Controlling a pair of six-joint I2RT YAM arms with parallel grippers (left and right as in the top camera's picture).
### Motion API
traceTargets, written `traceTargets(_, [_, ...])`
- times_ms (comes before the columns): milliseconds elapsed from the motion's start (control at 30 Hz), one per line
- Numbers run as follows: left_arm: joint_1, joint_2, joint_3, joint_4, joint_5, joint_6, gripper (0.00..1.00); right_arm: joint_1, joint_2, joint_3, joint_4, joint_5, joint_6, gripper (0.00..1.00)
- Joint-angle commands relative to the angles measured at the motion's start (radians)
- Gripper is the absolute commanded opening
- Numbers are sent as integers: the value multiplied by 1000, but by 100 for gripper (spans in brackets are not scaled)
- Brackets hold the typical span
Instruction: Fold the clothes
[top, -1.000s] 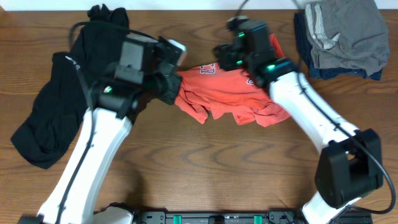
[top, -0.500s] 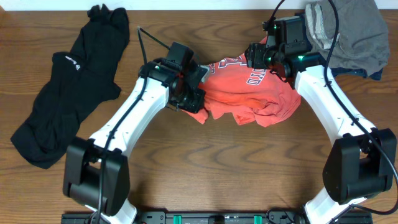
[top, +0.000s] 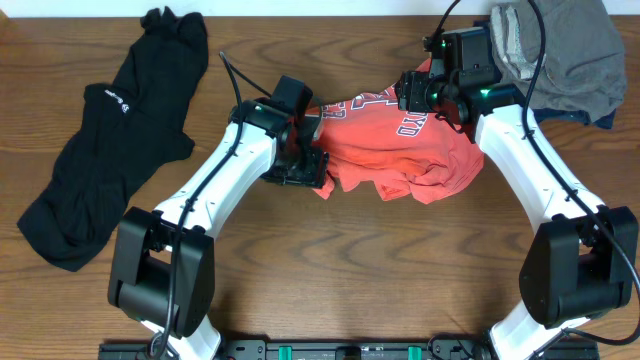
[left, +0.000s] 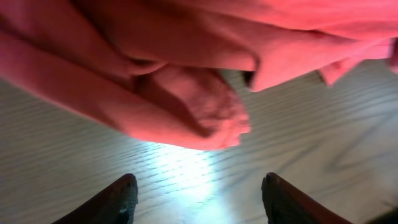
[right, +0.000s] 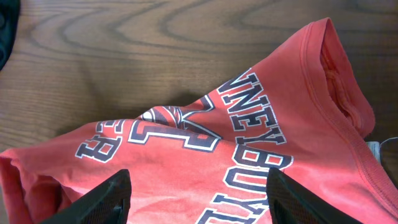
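My left gripper grabs the crumpled red-orange T-shirt (top: 400, 150) by its bunched hem next, so the lettered body stays free to spread for folding.
The clothes lie on a wooden table. A crumpled red-orange T-shirt (top: 400, 150) with white-and-navy lettering is at the centre, and a black top (top: 110, 140) is spread at the far left. My left gripper (top: 312, 168) is at the shirt's left edge. In the left wrist view it (left: 199, 186) is open over bare wood, with the shirt's bunched hem (left: 186, 99) just ahead and nothing between the fingers. My right gripper (top: 410, 92) hovers over the shirt's upper part. The right wrist view shows it (right: 199, 186) open above the lettered fabric (right: 249, 149), holding nothing.
A pile of grey and navy garments (top: 555, 55) sits at the back right corner, close to my right arm. The table's far edge (top: 320, 8) runs along the top. Bare wood (top: 350, 270) stretches in front of the shirt.
Both arms swung right. My left gripper opened and came down toward the shirt's left edge.
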Motion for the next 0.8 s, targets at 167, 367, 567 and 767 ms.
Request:
traceTargets(167, [1,33,-33,77,-66,-159,81,-10,-31,12,-7,-8,-5,68])
traceTargets(367, [0,77,-33,96,-63,-290,91,-10,-31,12,-8,-6,-5,69])
traceTargets(567, [0,108,-33,148,-53,-328,91,-11,-31,12,-8,5,-5,69])
traceTargets(767, [0,140,-33,176,-53,-331,80,-11,-31,12,-11,12,-5,69])
